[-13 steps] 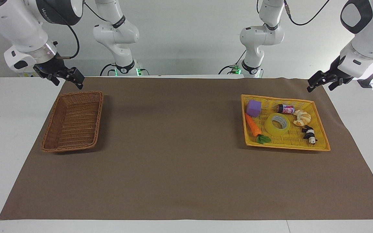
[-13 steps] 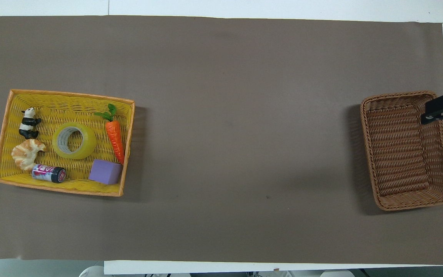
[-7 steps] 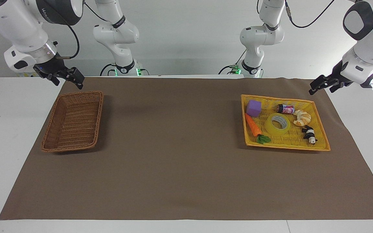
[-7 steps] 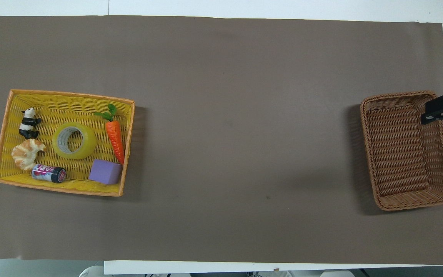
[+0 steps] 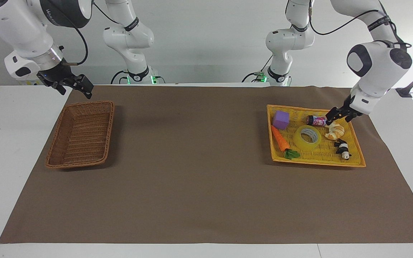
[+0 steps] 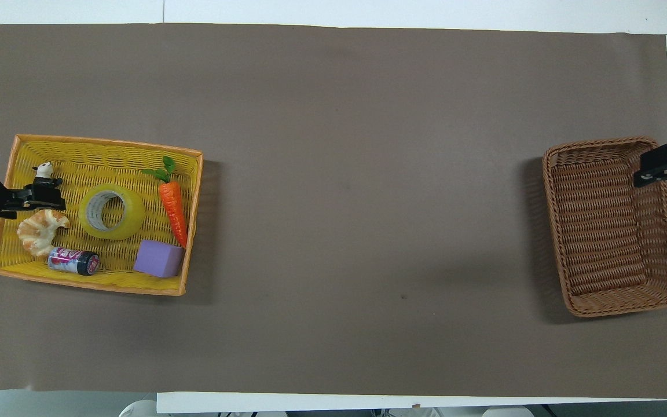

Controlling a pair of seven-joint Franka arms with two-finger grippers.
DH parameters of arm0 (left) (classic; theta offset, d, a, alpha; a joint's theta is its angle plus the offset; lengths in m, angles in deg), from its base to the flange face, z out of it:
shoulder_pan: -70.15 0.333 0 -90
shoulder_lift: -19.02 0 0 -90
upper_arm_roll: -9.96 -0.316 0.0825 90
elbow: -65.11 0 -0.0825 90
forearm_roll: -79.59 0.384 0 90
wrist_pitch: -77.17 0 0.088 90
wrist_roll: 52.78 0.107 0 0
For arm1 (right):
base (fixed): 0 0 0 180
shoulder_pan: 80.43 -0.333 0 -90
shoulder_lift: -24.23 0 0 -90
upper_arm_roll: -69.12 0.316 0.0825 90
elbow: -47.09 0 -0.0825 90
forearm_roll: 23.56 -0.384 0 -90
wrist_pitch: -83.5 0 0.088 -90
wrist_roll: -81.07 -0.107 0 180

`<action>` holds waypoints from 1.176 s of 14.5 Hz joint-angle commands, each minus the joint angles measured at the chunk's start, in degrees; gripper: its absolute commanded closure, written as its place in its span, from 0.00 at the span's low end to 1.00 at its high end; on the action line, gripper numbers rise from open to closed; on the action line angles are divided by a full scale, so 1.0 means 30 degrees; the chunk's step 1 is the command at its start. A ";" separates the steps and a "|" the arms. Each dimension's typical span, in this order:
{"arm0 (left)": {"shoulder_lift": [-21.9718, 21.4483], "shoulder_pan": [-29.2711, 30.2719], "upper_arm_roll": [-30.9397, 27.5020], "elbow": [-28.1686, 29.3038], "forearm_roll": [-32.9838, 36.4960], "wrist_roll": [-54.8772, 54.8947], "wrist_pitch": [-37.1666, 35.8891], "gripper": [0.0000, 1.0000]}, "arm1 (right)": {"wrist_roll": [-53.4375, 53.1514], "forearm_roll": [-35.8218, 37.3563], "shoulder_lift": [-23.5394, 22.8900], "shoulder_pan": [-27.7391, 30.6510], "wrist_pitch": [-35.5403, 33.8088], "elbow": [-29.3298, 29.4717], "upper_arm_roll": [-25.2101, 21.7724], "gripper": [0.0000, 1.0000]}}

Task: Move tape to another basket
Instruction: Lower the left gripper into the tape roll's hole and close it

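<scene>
The whole tape is wide but its core is open, so my left gripper should next pinch the tape by the side of its ring beside the croissant (image 6: 88,212).
The tape (image 5: 307,138), a yellow roll with a grey-white core, lies flat in the middle of the flat yellow tray (image 5: 317,154) at the left arm's end; it also shows in the overhead view (image 6: 112,212). My left gripper (image 5: 336,115) is open and empty, up over the tray's part with the croissant and panda, beside the tape and apart from it; in the overhead view (image 6: 50,198) it covers the panda. The brown wicker basket (image 5: 110,125) stands empty at the right arm's end (image 6: 611,231). My right gripper (image 5: 75,87) waits open over that basket's corner (image 6: 660,165).
In the yellow tray (image 6: 102,156) around the tape lie a purple block (image 5: 281,119), a carrot (image 5: 280,139), a small can (image 5: 317,120), a croissant (image 5: 334,130) and a toy panda (image 5: 342,148). A brown mat (image 5: 192,161) covers the table between tray and basket.
My left arm has swung in from off the mat's edge and lowered; its gripper now hangs over the yellow tray by the croissant and panda. The right arm and all objects have not moved.
</scene>
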 commanded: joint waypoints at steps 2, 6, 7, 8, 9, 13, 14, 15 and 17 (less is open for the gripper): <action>-0.0356 -0.0311 0.0024 0.2348 0.0308 -0.0352 0.2661 0.00 | 0.0159 0.0013 0.0350 0.0113 -0.0064 -0.0359 0.0089 0.01; -0.0181 -0.1191 0.0025 0.3053 0.0308 -0.0294 0.4014 0.00 | 0.0159 0.0013 0.0350 0.0113 -0.0064 -0.0359 0.0089 0.01; -0.0065 -0.1191 0.0025 0.3231 0.0308 -0.0294 0.4480 0.00 | 0.0159 0.0013 0.0350 0.0113 -0.0064 -0.0359 0.0089 0.01; 0.0169 -0.1162 -0.0033 0.3377 0.0308 -0.0294 0.4949 0.00 | 0.0159 0.0013 0.0350 0.0113 -0.0064 -0.0359 0.0089 0.01; 0.0374 -0.1074 -0.0034 0.3408 0.0279 -0.0265 0.5272 0.00 | 0.0159 0.0013 0.0350 0.0113 -0.0064 -0.0359 0.0089 0.01; 0.0727 -0.0985 -0.0034 0.3466 0.0308 -0.0148 0.5627 0.00 | 0.0159 0.0013 0.0350 0.0113 -0.0064 -0.0359 0.0089 0.01; 0.0931 -0.1101 -0.0034 0.3554 0.0279 -0.0205 0.5656 0.00 | 0.0159 0.0013 0.0350 0.0113 -0.0064 -0.0359 0.0089 0.01; 0.1078 -0.1161 -0.0034 0.3642 0.0308 -0.0235 0.5831 0.01 | 0.0159 0.0013 0.0350 0.0113 -0.0064 -0.0359 0.0089 0.01; 0.1167 -0.1161 -0.0034 0.4167 0.0308 -0.0118 0.6095 0.01 | 0.0159 0.0013 0.0350 0.0113 -0.0064 -0.0359 0.0089 0.01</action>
